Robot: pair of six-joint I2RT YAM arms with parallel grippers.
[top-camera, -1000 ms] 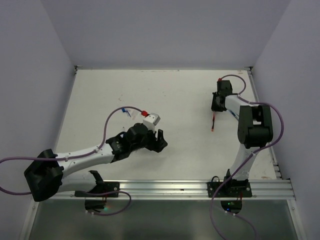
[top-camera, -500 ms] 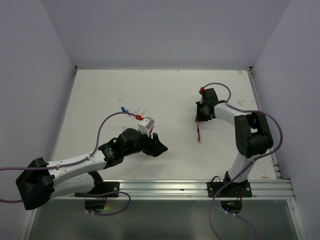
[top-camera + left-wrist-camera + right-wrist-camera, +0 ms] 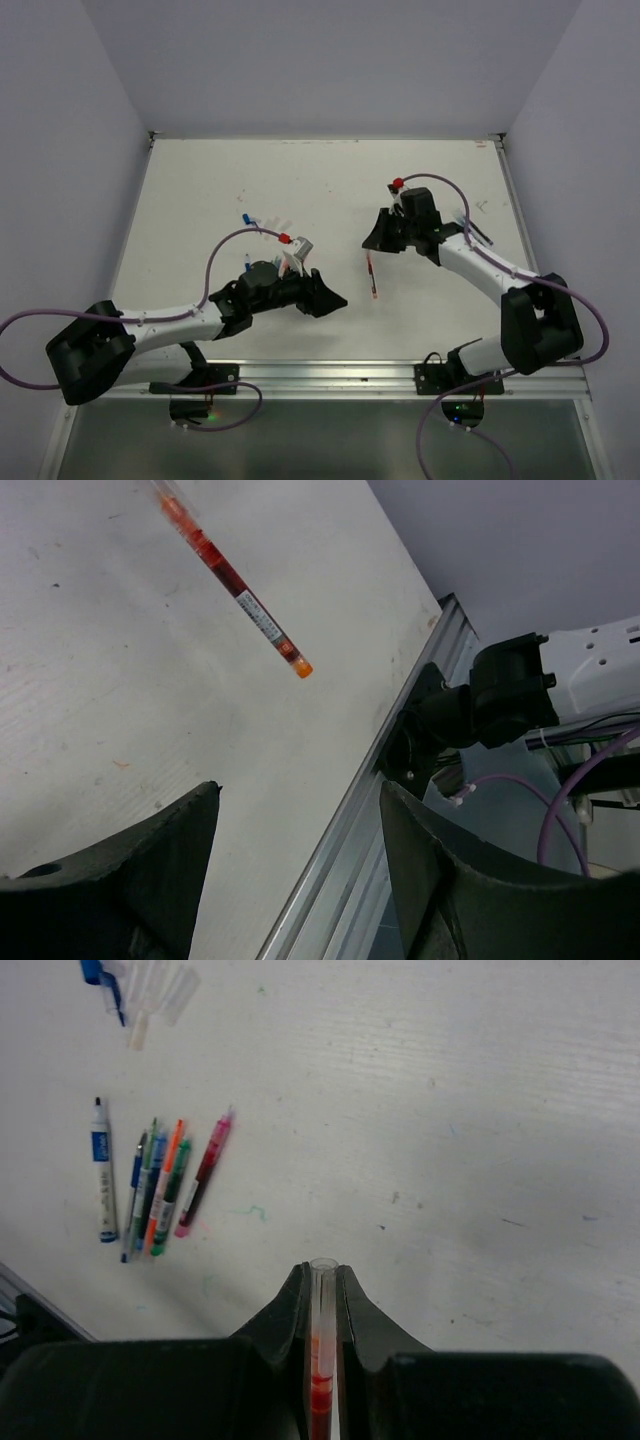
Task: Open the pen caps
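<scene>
The left gripper grips the red-ink pen by its labelled body near the pen's orange end (image 3: 373, 285) (image 3: 268, 627) next, so that the pen's cap opens.
My right gripper (image 3: 323, 1285) is shut on a red-ink pen (image 3: 322, 1380). The pen's clear cap end (image 3: 323, 1272) pokes out between the fingertips. In the top view this gripper (image 3: 371, 247) holds the pen (image 3: 372, 278) slanting down over the middle of the table. My left gripper (image 3: 331, 291) is open and empty, just left of the pen's lower end. In the left wrist view the same pen (image 3: 238, 588) hangs above and ahead of the open left gripper (image 3: 300, 815). Blue and clear loose caps (image 3: 130, 990) lie on the table.
A row of several coloured pens (image 3: 152, 1188) lies on the table, partly hidden by the left arm in the top view (image 3: 291, 262). Loose caps (image 3: 262, 221) lie behind it. The metal rail (image 3: 330, 375) runs along the near edge. Purple cables end in red plugs (image 3: 397, 184).
The right arm has swung left and nearer, carrying the red pen from the right side to the table's middle. The left gripper has shifted slightly right, towards it.
</scene>
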